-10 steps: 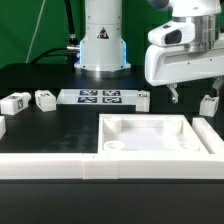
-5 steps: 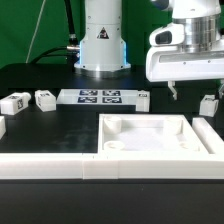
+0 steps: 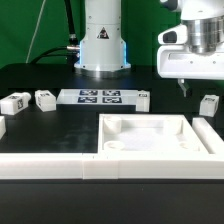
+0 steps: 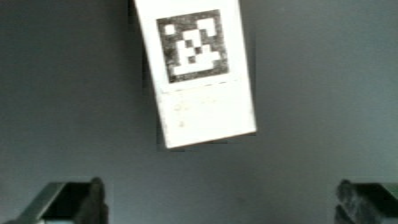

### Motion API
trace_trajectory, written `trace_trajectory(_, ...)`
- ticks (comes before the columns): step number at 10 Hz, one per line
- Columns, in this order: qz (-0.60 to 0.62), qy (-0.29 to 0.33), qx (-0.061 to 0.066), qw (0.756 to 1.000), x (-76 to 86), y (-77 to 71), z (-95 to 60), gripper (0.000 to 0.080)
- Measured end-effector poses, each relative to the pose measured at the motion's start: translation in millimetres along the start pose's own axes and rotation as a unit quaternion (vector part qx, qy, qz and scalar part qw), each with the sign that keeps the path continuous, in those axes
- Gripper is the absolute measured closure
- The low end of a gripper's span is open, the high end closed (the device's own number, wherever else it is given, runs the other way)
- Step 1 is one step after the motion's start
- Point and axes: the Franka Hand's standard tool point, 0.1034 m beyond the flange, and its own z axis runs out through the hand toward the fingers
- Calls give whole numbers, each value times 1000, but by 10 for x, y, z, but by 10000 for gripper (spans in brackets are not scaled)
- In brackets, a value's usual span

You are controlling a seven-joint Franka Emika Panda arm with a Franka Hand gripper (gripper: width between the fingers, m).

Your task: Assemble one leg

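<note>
My gripper grabs the leg by its tagged body (image 3: 209,105) (image 4: 199,65) next, to fit it upright into the white panel.
A leg (image 3: 208,104), a small white block with a black-and-white tag, lies on the black table at the exterior view's right. It fills the wrist view (image 4: 196,72) as a long white block, tag end away from the fingers. My gripper (image 3: 203,86) hangs above it, a little toward the exterior view's left, open and empty. In the wrist view both fingers (image 4: 71,200) stand wide apart with only bare table between them, and the gripper (image 4: 221,205) is short of the leg. More legs lie at the left (image 3: 14,102) (image 3: 45,99) and by the marker board (image 3: 144,98).
The large square white panel (image 3: 190,128) with a raised rim lies in front of the leg. The marker board (image 3: 100,97) lies at the back centre. A long white bar (image 3: 50,165) runs along the front. The robot base (image 3: 102,45) stands behind.
My gripper has moved toward the exterior view's right, closer to over the right-hand leg. The parts on the table have not moved.
</note>
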Motion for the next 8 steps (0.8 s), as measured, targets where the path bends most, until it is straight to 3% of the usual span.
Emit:
trace_trajectory(1, -1, 0, 0, 1000, -1, -4, -1, 151)
trace_trajectory(2, -36, -21, -10, 999, 0, 37, 7, 151)
trace_trajectory(4, -38, -77, -14, 996, 10, 69, 32, 151)
trace_trajectory(6, -35, -137, -28, 990, -49, 37, 48, 151)
trace_trajectory(8, -22, -238, -51, 970, -88, 36, 67, 151)
